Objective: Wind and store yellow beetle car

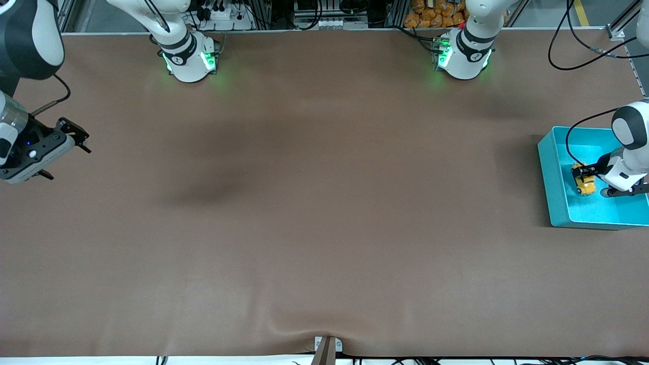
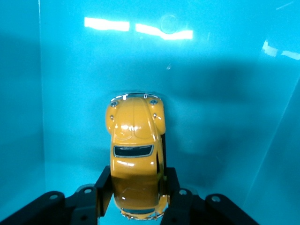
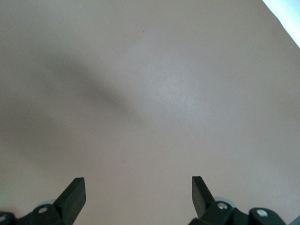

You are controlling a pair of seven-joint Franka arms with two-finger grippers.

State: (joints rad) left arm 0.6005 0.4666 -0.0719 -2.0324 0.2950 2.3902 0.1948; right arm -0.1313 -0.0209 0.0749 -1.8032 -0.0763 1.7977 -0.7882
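The yellow beetle car sits low on the teal bin's bottom in the left wrist view, so it is time for my left gripper to open now.
The yellow beetle car (image 1: 585, 186) (image 2: 135, 154) is inside the teal bin (image 1: 550, 175) at the left arm's end of the table. My left gripper (image 1: 582, 176) (image 2: 137, 187) reaches into the bin and is shut on the car, its black fingers (image 2: 104, 187) pressing both sides of the rounded body. The car's wheels point toward the bin's teal floor (image 2: 220, 108); whether they touch the floor I cannot tell. My right gripper (image 1: 81, 142) (image 3: 138, 192) waits open over bare table at the right arm's end, with nothing between its fingertips (image 3: 75, 190).
The brown table mat (image 1: 324, 213) stretches between the two arms with nothing on it. The bin's walls (image 2: 21, 112) stand close around the left gripper. Both arm bases (image 1: 190, 58) stand along the table's edge farthest from the front camera.
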